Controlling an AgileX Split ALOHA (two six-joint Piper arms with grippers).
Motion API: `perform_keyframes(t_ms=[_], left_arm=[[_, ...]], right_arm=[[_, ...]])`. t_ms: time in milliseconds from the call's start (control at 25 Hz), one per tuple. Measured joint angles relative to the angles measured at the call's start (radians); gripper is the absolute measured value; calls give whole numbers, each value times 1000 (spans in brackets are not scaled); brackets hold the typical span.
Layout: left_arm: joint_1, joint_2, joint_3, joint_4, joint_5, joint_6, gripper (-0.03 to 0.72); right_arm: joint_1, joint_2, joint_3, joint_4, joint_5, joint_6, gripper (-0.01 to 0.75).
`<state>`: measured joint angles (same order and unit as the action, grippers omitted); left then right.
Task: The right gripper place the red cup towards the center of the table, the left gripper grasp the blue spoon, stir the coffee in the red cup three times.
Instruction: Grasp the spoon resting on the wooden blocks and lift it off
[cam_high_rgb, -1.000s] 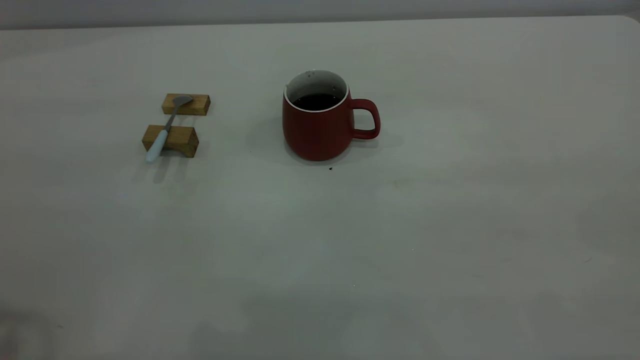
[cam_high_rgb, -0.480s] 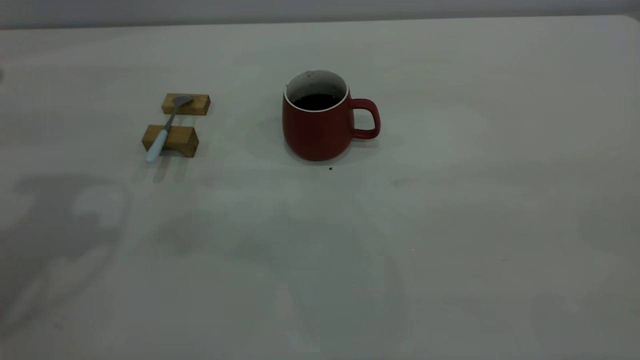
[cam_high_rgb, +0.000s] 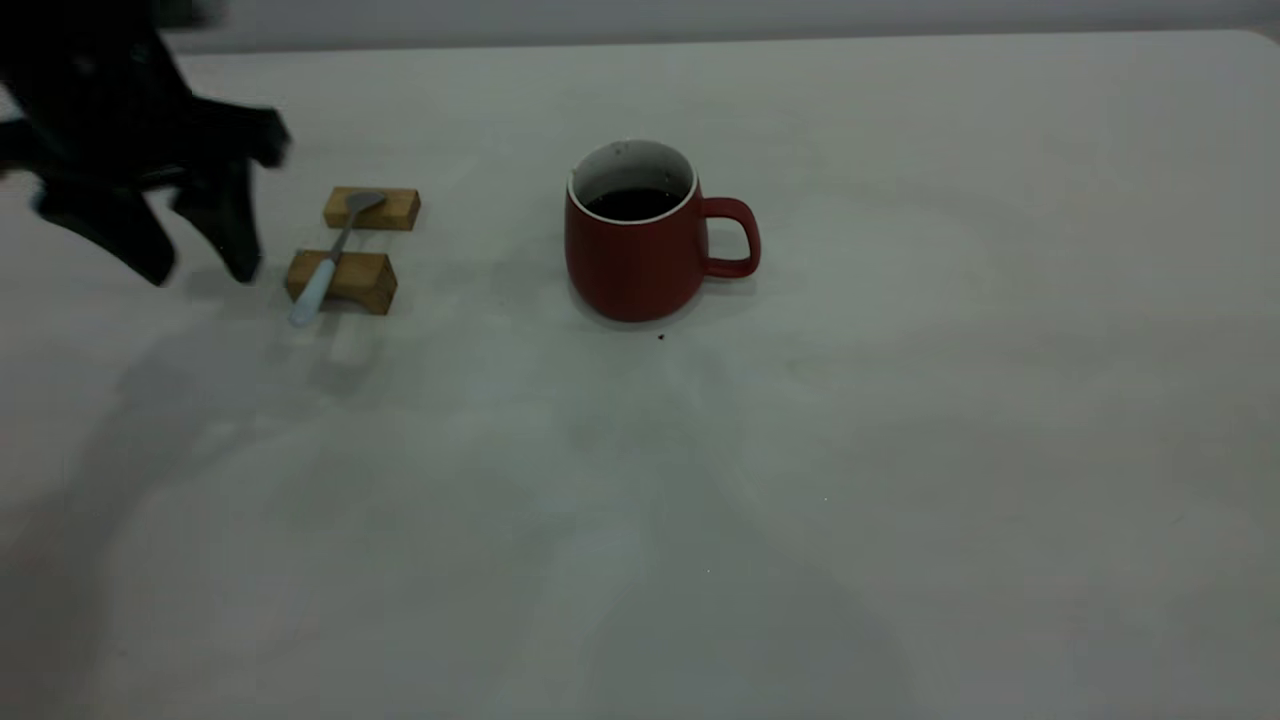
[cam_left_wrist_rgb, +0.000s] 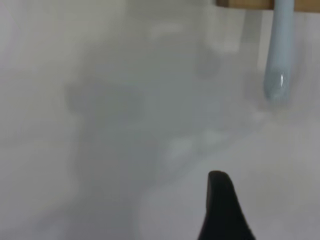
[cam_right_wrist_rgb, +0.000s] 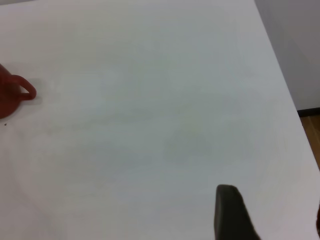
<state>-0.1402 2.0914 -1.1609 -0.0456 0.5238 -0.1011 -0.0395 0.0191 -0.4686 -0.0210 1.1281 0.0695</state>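
Note:
The robot's left gripper should grab the blue spoon next by its pale handle (cam_high_rgb: 314, 293), so that it can stir the coffee in the red cup (cam_high_rgb: 635, 255).
The red cup (cam_high_rgb: 635, 255) stands upright near the middle of the table (cam_high_rgb: 900, 450), handle to the right, with dark coffee (cam_high_rgb: 633, 203) inside. To its left the blue spoon (cam_high_rgb: 322, 275) lies across two wooden blocks, pale handle toward the front. My left gripper (cam_high_rgb: 197, 268) hangs open just left of the spoon, touching nothing. In the left wrist view the spoon handle (cam_left_wrist_rgb: 279, 60) is beyond one dark fingertip (cam_left_wrist_rgb: 221, 200). My right gripper (cam_right_wrist_rgb: 272, 220) is open and empty, far from the cup (cam_right_wrist_rgb: 7, 97), and is outside the exterior view.
Two tan wooden blocks (cam_high_rgb: 372, 208) (cam_high_rgb: 350, 280) carry the spoon. A tiny dark speck (cam_high_rgb: 661, 337) lies in front of the cup. The table's edge (cam_right_wrist_rgb: 287, 85) runs near the right gripper, with floor beyond it.
The left arm has come into the exterior view from the left and now hangs beside the spoon. Cup, spoon and blocks have not moved.

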Motion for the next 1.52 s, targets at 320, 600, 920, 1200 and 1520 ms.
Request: perform_keyframes(t_ms=[320, 600, 920, 1200, 1520], left_arm=[[-1, 145, -142, -19, 5, -11, 548], [-1, 207, -191, -22, 11, -12, 548], [-1, 286, -267, -43, 39, -8, 548], [-8, 323, -288, -88, 38, 14, 535], [-10, 323, -299, -89, 22, 13, 215]], right_arm=[[0, 0, 0, 0, 0, 0, 442], [0, 0, 0, 0, 0, 0, 442], [0, 0, 0, 0, 0, 0, 442], [0, 0, 0, 0, 0, 0, 442], [0, 0, 0, 0, 0, 0, 442]])
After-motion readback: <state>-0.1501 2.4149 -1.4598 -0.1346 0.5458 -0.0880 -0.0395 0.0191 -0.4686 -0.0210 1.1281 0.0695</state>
